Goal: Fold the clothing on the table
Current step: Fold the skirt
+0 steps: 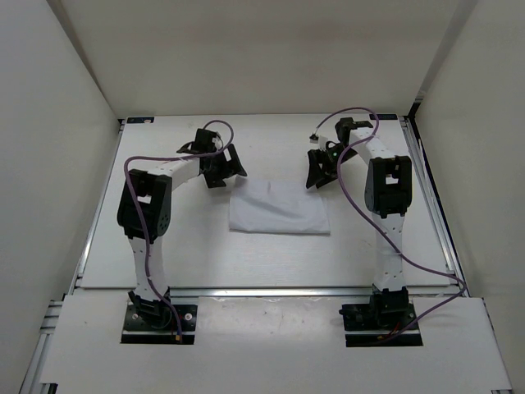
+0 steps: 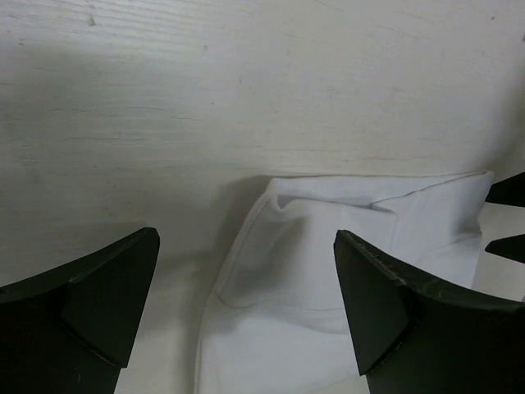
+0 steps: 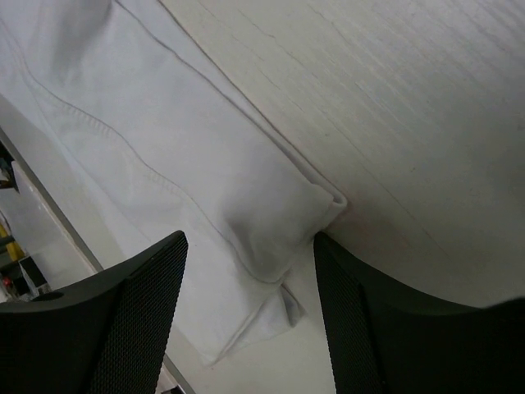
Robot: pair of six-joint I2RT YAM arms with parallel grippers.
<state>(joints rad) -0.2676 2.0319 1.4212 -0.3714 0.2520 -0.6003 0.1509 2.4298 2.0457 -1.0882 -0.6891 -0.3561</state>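
Observation:
The left gripper takes hold of the clothing's far corner (image 1: 239, 180) (image 2: 267, 215) next, matching my right gripper's corner, to lift the clothing's far edge for folding.
The clothing (image 1: 279, 210) is a white cloth lying flat as a folded rectangle in the middle of the table (image 1: 172, 254). My left gripper (image 1: 223, 169) hovers just beyond its far left corner, jaws wide open with nothing in them. In the left wrist view the clothing (image 2: 328, 271) shows between the black fingers (image 2: 107, 304), on the table (image 2: 246, 82). My right gripper (image 1: 319, 173) stands open at the far right corner. In the right wrist view the open gripper (image 3: 250, 283) straddles a doubled corner of the clothing (image 3: 271, 213) without gripping it.
White walls enclose the table on the left, back and right. A metal rail (image 1: 271, 290) runs along the front edge, with both arm bases in front of it. Purple cables loop over each arm.

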